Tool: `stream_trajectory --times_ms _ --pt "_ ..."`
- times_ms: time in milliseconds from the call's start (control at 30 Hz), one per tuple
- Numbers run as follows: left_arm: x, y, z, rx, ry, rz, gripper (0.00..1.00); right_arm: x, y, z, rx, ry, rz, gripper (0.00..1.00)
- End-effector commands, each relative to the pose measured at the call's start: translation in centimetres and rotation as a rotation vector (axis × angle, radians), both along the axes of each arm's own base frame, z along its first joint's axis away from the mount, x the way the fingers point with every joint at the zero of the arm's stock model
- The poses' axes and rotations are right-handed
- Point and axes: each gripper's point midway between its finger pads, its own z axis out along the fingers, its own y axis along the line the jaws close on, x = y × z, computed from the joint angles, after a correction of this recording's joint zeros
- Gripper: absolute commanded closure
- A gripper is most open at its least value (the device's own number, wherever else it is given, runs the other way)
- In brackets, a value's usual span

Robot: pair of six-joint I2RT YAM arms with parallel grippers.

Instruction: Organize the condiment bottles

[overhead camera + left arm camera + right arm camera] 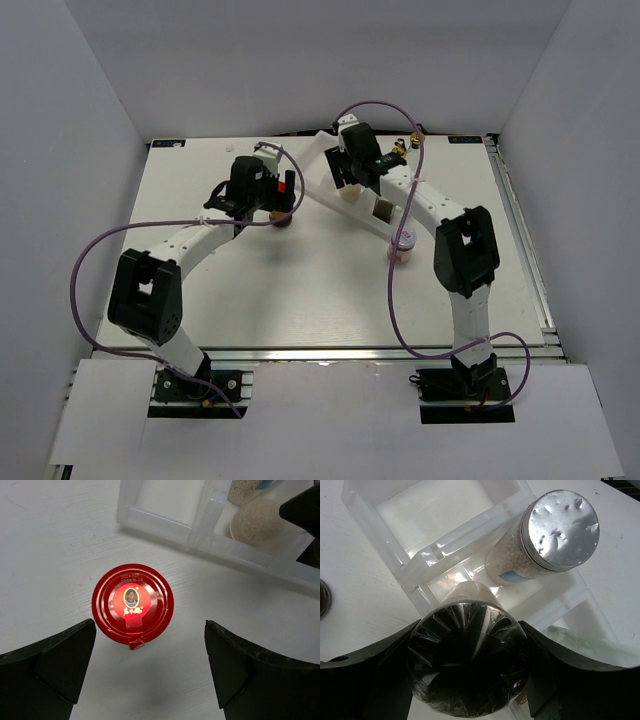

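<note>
Next, my left gripper grabs the jar by its red lid [282,187] [133,604], which leaves the jar's base free to settle into the tray's empty section.
The red-lidded jar [132,603] stands on the table just in front of the white tray [165,527]. My left gripper [150,665] is open above it, and the lid sits just ahead of the fingertips, nearer the left finger [60,660]. In the top view this gripper [272,205] hovers over the jar [283,220]. My right gripper [470,670] is open around a silver-capped shaker [470,655] in the tray [420,575]. Another silver-capped shaker [563,527] stands in the same tray. The lilac-lidded jar [405,243] stands by the right arm. Gold-spouted bottles [405,148] stand in the tray's right end.
The tray [325,165] lies diagonally at the back centre of the white table. White walls enclose the table on three sides. Purple cables loop from both arms. The right arm's forearm [430,205] reaches across the tray's right end.
</note>
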Motion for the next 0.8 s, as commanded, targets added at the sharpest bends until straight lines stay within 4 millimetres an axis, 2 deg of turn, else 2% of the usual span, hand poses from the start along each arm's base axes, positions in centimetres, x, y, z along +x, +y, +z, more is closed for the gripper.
stream_trajectory --times_ms 0,67,133,300,500,533,600,633,700,733,767 --pt "0.8 0.1 1.8 0.041 -0.037 0.015 0.02 1.8 0.5 4.5 0.061 -0.116 -0.014 0.27" --pt "1.2 -0.1 1.9 0.048 -0.026 0.007 0.02 1.8 0.7 4.5 0.061 -0.113 -0.007 0.19" --pt "1.5 -0.2 0.9 0.06 0.0 0.005 0.02 1.7 0.5 4.6 0.057 -0.109 -0.005 0.12" --pt "2.0 -0.1 -0.1 0.079 0.026 0.021 0.02 1.2 0.6 5.8 0.058 -0.109 0.017 0.11" --pt "1.9 -0.5 -0.5 0.079 0.044 -0.002 0.05 -1.4 1.8 11.0 0.151 -0.146 0.128 0.11" --pt "1.9 -0.5 -0.4 0.077 0.046 -0.004 0.11 -2.2 1.7 13.0 0.176 -0.172 0.147 0.11" --pt "1.7 -0.6 -0.8 0.082 0.06 -0.01 0.17 -3.8 2.5 13.8 0.202 -0.179 0.202 0.11" --pt "1.8 -0.5 -0.7 0.087 0.06 -0.003 0.24 -4.7 2.4 15.5 0.218 -0.208 0.217 0.11" --pt "1.7 -0.3 -0.7 0.09 0.064 0.005 0.3 -6.5 3.0 15.3 0.216 -0.212 0.252 0.11" --pt "1.7 -0.3 -0.7 0.089 0.065 0.003 0.33 -7.6 2.8 16.8 0.221 -0.245 0.269 0.11" --pt "1.7 -0.3 -0.5 0.088 0.062 0.003 0.36 -8.1 3.0 17.1 0.223 -0.263 0.284 0.11"
